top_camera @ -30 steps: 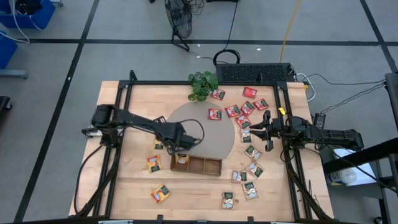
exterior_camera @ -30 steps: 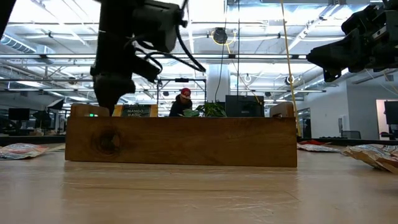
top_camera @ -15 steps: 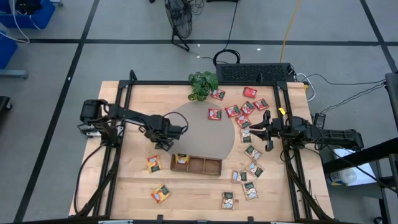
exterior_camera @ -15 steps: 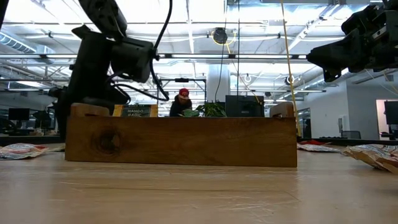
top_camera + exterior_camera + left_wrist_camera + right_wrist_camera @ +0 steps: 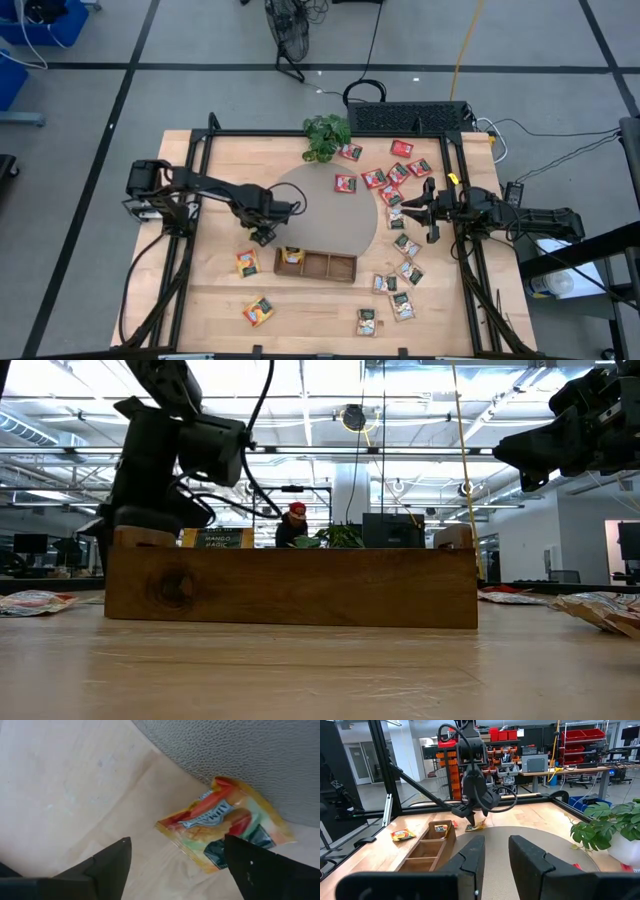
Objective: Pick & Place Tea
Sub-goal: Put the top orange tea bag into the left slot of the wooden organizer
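Note:
I should next use my left gripper to load the wooden tray with tea, and for that I should grab the orange-yellow packet by its crimped edge.
An orange-yellow tea packet lies flat on the wood, its far corner on the edge of the grey mat. My left gripper points down over it, open; its fingers stand on either side of the packet's near end and touch nothing. Another orange packet stands in the left compartment of the wooden tray. My right gripper waits level at the table's right side, with a narrow gap between its fingers and nothing in it.
Two more orange packets lie left of and in front of the tray. Several red packets and pale ones are scattered at the right. A potted plant stands at the far edge.
My left gripper has moved from above the tray's left end toward the table's left edge and a little down. It has tipped steeper and now stands over the packet at the mat's edge. The packet in the tray has stayed in its compartment.

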Motion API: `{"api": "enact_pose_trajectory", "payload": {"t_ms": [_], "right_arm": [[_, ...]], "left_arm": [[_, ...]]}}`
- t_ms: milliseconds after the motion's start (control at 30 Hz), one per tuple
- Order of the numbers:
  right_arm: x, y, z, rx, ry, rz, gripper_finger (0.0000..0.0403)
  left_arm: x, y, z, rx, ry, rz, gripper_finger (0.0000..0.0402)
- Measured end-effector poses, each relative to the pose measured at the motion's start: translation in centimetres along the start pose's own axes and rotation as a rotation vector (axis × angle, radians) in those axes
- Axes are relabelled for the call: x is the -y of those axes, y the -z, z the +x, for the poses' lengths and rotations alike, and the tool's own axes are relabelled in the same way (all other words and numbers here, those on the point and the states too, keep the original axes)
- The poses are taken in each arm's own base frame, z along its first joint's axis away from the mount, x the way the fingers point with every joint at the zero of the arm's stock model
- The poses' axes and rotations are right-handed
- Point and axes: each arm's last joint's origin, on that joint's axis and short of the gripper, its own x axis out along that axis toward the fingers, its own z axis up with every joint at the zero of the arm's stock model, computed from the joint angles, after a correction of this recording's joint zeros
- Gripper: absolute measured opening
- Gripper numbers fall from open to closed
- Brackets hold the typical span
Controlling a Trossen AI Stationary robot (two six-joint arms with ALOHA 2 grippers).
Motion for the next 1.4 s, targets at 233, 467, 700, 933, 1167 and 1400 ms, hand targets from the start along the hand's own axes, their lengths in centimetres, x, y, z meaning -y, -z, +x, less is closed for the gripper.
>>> {"api": "enact_pose_trajectory", "payload": {"t_ms": [233, 467, 700, 933, 1167, 1400], "right_arm": [[0.0, 0.0, 0.0, 0.0, 0.0, 0.0, 0.0075], [0.0, 0.0, 0.0, 0.0, 0.0, 0.0, 0.0075], [0.0, 0.0, 0.0, -0.001, 0.0, 0.0, 0.0075], [0.0, 0.0, 0.0, 0.0, 0.0, 0.0, 0.0075], [0.0, 0.0, 0.0, 0.0, 0.0, 0.0, 0.0075], [0.0, 0.0, 0.0, 0.0, 0.0, 0.0, 0.0075]], "left_arm": [[0.0, 0.0, -1.3, 0.09, 0.08, 0.009, 0.0302], [1.0, -1.4, -1.4, 0.21, 0.171, 0.069, 0.0284], [0.7, -1.3, -0.7, 0.157, 0.119, 0.031, 0.0274], [0.3, -0.8, -0.4, 0.112, 0.101, -0.001, 0.0275], [0.1, -0.4, 0.3, 0.058, 0.119, -0.002, 0.0262], [-0.3, 0.4, 1.4, 0.004, 0.113, -0.027, 0.0238]]}}
